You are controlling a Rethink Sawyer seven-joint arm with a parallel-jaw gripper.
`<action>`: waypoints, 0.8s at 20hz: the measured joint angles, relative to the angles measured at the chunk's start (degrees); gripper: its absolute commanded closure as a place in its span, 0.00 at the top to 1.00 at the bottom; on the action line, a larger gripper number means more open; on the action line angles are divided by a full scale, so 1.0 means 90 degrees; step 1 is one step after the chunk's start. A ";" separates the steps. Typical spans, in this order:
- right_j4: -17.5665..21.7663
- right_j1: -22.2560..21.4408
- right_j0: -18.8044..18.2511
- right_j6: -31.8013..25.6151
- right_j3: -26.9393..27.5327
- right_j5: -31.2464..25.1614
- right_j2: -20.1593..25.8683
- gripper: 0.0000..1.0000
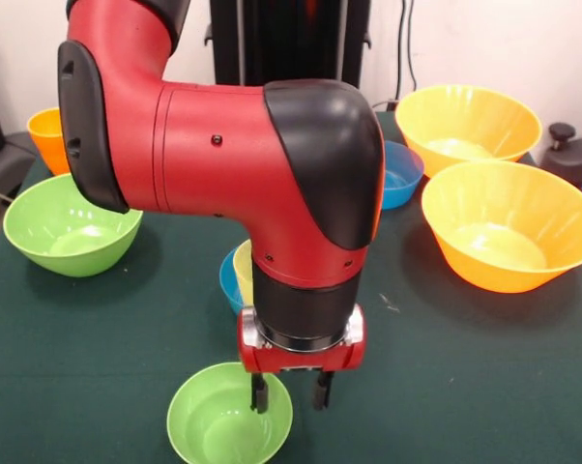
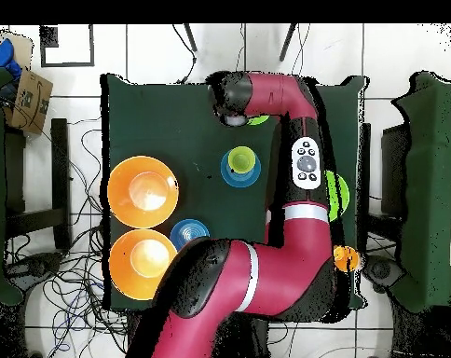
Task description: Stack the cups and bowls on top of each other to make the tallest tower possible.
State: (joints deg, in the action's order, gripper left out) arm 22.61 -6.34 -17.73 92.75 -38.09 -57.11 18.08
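My gripper will next grab the small green bowl by the edge of its rim (image 1: 290, 404) to stack the bowl. Its body (image 1: 228, 425) is too wide for the gap between my fingers.
My gripper (image 1: 290, 392) hangs low over the near edge of the table, open. One finger is inside the small green bowl (image 1: 223, 422) and the other is outside its right rim. Behind the arm, a pale yellow cup (image 2: 240, 159) sits in a small blue bowl (image 2: 240, 172); the front view shows only slivers of them. A second small blue bowl (image 1: 400, 174) lies near two very large orange bowls (image 1: 468, 121) (image 1: 510, 230). At the left stand a large green bowl (image 1: 71, 224) and an orange cup (image 1: 47, 137). In the overhead view the arm hides the gripper.
The arm's red elbow and black joint (image 1: 320, 164) fill the middle of the front view and hide the table behind them. The green table cover (image 1: 446, 387) ends close to the small green bowl. Cables lie on the tiled floor (image 2: 71, 186) around the table.
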 measured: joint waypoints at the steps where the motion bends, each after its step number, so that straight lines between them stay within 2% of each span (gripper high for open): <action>1: 0.0000 0.0007 -0.0001 0.0000 -0.0034 0.0111 0.0000 1.00; 7: -0.0001 0.0058 0.0001 0.0000 -0.0066 0.0352 -0.0005 1.00; 8: 0.0000 0.0116 0.0005 0.0000 -0.0065 0.0419 -0.0021 0.00; 16: 0.0004 0.0034 0.0043 0.0000 -0.0033 0.0466 -0.0155 0.00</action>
State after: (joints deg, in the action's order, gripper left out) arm 22.64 -6.04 -17.34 92.75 -38.39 -52.92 16.69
